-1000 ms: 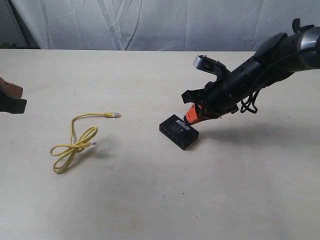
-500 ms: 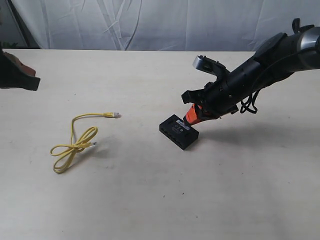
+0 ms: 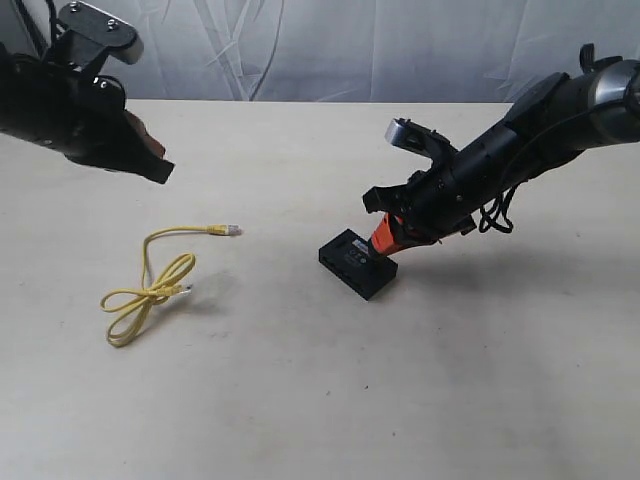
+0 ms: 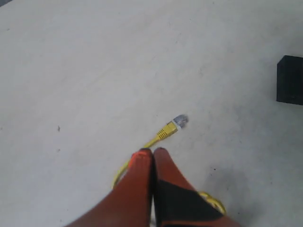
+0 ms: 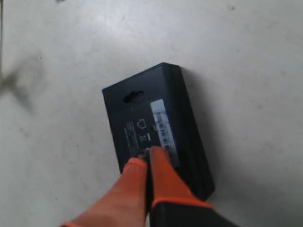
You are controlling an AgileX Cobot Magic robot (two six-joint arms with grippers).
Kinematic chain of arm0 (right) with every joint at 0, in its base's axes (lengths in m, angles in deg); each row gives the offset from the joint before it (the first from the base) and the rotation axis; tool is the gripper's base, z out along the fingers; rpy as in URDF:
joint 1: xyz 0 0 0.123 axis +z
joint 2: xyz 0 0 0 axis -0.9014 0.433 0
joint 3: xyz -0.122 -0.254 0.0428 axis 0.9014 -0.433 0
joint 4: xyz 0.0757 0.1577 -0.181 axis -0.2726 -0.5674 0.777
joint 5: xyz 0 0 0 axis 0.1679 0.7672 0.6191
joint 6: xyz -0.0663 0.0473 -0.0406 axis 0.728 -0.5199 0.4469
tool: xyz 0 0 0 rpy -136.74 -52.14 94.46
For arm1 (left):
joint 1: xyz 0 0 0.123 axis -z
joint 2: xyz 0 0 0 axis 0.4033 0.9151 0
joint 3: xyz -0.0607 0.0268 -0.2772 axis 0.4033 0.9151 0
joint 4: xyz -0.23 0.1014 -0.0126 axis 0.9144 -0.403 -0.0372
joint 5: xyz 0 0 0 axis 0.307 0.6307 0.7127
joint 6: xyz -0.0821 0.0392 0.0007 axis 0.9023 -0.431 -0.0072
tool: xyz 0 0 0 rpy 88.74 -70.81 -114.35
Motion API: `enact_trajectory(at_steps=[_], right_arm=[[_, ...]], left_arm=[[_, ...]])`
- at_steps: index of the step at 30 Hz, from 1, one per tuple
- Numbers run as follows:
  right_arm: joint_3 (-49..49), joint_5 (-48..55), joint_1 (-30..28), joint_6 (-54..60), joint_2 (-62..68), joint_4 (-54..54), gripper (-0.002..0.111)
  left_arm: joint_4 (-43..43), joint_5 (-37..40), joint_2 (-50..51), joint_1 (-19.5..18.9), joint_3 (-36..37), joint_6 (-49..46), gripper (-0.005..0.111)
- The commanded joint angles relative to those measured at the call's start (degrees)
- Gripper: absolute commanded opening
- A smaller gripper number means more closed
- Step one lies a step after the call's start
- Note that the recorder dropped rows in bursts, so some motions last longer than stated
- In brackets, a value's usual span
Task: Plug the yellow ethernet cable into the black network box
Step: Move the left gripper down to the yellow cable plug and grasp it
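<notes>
My left gripper grabs the ethernet cable's clear plug by its yellow boot (image 3: 216, 229) next, leaving the plug free to enter the black box.
The yellow ethernet cable (image 3: 150, 285) lies loosely looped on the table at the left, one clear plug (image 3: 232, 230) pointing right. That plug (image 4: 179, 121) shows just beyond my left gripper (image 4: 152, 152), which is shut and empty, hovering above the cable. In the exterior view my left gripper (image 3: 155, 165) hangs high above and behind the cable. The black network box (image 3: 357, 264) lies flat at centre, white label strip (image 5: 164, 130) on top. My right gripper (image 5: 144, 156) is shut, its orange fingertips pressing down on the box's top; my right gripper (image 3: 383, 238) is near the middle of the box's back edge.
The pale table (image 3: 300, 400) spreads under everything. A white curtain (image 3: 300, 50) hangs behind its far edge. The right arm (image 3: 520, 135) slants in from the upper right, the left arm (image 3: 50, 100) from the upper left.
My left arm has swung in from the left edge, rising and moving right toward the cable. The right gripper has stayed on the box, which has not moved.
</notes>
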State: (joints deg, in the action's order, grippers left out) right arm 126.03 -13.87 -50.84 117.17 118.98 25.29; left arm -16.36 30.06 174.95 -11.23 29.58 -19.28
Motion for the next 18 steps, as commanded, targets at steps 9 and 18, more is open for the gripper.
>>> enact_trajectory(at_steps=[9,18], right_arm=[[0.21,0.96,0.0,-0.05,0.73,-0.18,-0.001],[0.21,1.29,0.0,-0.16,0.73,-0.05,-0.001]], left_arm=[[-8.13,6.94,17.51,0.28,-11.34,-25.47,0.0],[-0.94,10.88,22.11,0.14,-14.88,-42.0,0.0]])
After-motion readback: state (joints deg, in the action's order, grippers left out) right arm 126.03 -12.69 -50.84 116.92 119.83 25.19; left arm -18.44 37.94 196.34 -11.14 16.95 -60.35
